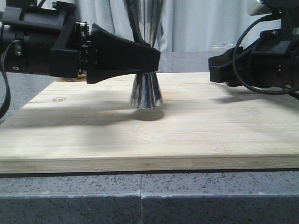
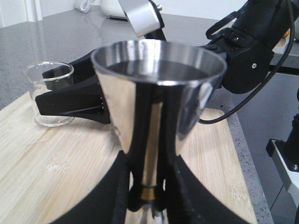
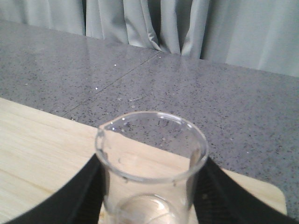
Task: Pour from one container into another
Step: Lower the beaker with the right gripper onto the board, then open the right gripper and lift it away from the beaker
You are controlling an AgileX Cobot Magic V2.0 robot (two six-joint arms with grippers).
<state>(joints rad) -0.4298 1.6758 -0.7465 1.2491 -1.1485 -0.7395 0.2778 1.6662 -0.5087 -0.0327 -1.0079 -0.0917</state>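
The glass beaker sits low on the bamboo board and would stand upright, so my right gripper should open its fingers.
The steel hourglass jigger is held upright above the bamboo board, its thin gold band at the waist. My left gripper comes in from the left and is shut on the jigger's waist, a finger on each side. The clear glass beaker stands upright near the board's far right corner, pouring lip at its rim. My right gripper is shut on the beaker's sides. In the front view only the beaker's rim shows above the right gripper. From the left wrist, the beaker looks empty.
The board lies on a grey speckled countertop with a seam. Grey curtains hang behind. A white appliance stands at the far end of the counter. The right arm's black body and cables lie close behind the jigger.
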